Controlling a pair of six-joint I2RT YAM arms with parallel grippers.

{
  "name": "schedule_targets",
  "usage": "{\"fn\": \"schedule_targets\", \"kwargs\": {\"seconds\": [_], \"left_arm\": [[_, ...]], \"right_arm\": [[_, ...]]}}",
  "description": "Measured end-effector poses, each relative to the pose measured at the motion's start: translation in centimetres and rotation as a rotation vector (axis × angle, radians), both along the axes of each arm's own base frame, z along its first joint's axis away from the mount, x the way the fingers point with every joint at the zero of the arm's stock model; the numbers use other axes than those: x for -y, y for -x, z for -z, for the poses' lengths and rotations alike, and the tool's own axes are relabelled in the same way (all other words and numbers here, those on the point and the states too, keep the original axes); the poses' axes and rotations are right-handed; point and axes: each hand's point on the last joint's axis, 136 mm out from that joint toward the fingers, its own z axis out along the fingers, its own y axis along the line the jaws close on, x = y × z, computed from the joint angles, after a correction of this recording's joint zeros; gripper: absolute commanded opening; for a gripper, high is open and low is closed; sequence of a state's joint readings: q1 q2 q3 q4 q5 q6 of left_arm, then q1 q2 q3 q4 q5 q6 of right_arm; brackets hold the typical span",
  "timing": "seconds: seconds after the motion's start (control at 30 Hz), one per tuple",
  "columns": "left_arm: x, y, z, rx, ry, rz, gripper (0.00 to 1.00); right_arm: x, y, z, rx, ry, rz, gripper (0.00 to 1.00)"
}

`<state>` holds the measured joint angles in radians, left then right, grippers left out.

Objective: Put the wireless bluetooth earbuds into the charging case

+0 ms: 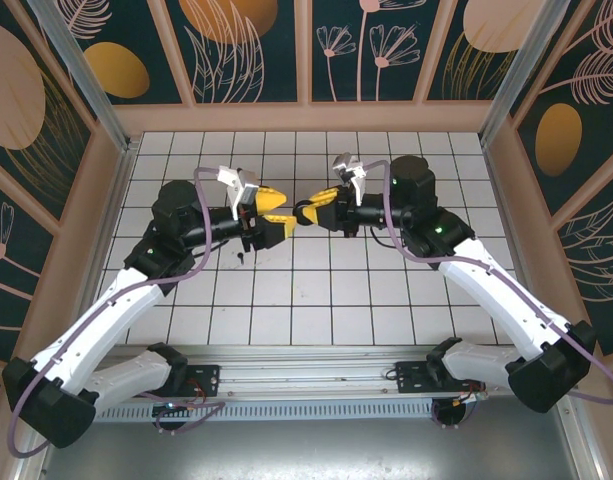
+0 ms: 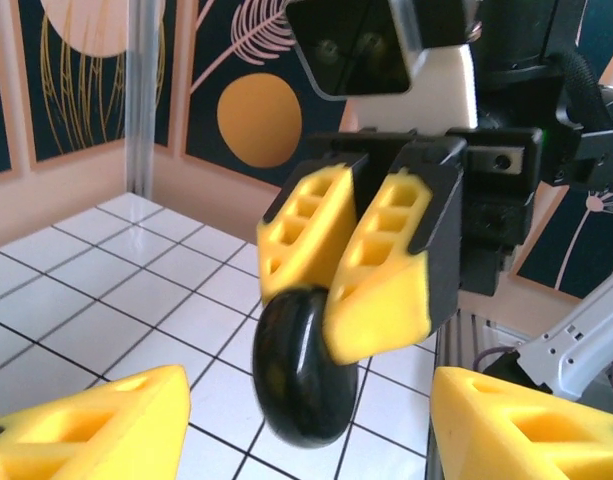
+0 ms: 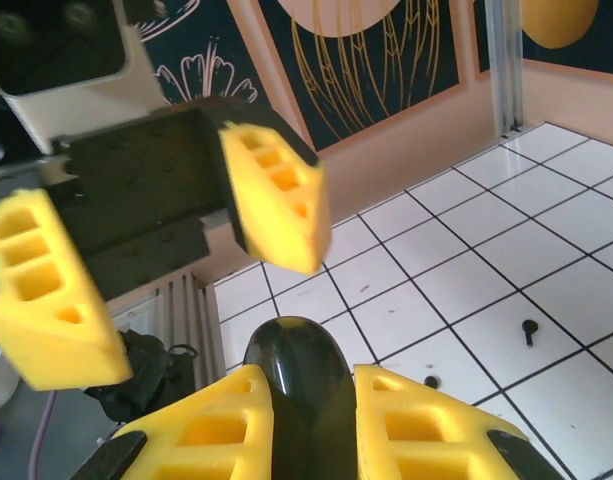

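Observation:
My left gripper grabs the charging case's free base end (image 1: 302,213) (image 2: 302,389) next, so the lid stays free to open and the earbuds go in.
A glossy black oval charging case (image 3: 296,365), lid closed, is held in the air above the tiles, edge-on between the yellow fingers of my right gripper (image 3: 311,405), which is shut on it. In the left wrist view the case (image 2: 301,375) hangs from the right gripper (image 2: 341,290). My left gripper (image 2: 306,440) faces it, open, one finger on each side of the case without touching. From above, the left gripper (image 1: 276,214) and right gripper (image 1: 312,212) meet tip to tip. Two tiny black earbuds (image 3: 527,329) (image 3: 432,381) lie on the white tiles below.
A white tiled floor (image 1: 386,290) lies under both arms, walled by patterned panels (image 1: 366,50). A small dark bit (image 1: 241,258) rests on a tile beneath the left wrist. The aluminium rail (image 1: 306,355) with the arm bases runs along the near edge.

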<state>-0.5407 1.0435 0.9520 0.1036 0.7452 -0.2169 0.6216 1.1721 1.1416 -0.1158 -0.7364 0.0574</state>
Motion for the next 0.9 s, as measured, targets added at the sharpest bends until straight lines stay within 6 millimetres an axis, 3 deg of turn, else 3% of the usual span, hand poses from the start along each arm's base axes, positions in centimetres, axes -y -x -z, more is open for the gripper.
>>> {"fn": "schedule_targets", "kwargs": {"seconds": [0.17,0.63,0.8,0.9], "left_arm": [[0.5,0.1,1.6,-0.073,0.012,0.051,0.57],[1.4,0.8,1.5,-0.129,0.070,0.154,0.15],[1.4,0.8,1.5,-0.126,0.068,0.155,0.04],[1.2,0.8,1.7,-0.102,0.062,0.146,0.00]], "right_arm": [[-0.1,0.3,-0.2,0.023,-0.021,-0.007,0.09],[-0.9,1.1,-1.0,0.062,-0.043,-0.034,0.10],[-1.0,1.1,-1.0,0.056,-0.046,-0.032,0.29],[-1.1,1.0,-1.0,0.031,-0.047,-0.015,0.34]]}}
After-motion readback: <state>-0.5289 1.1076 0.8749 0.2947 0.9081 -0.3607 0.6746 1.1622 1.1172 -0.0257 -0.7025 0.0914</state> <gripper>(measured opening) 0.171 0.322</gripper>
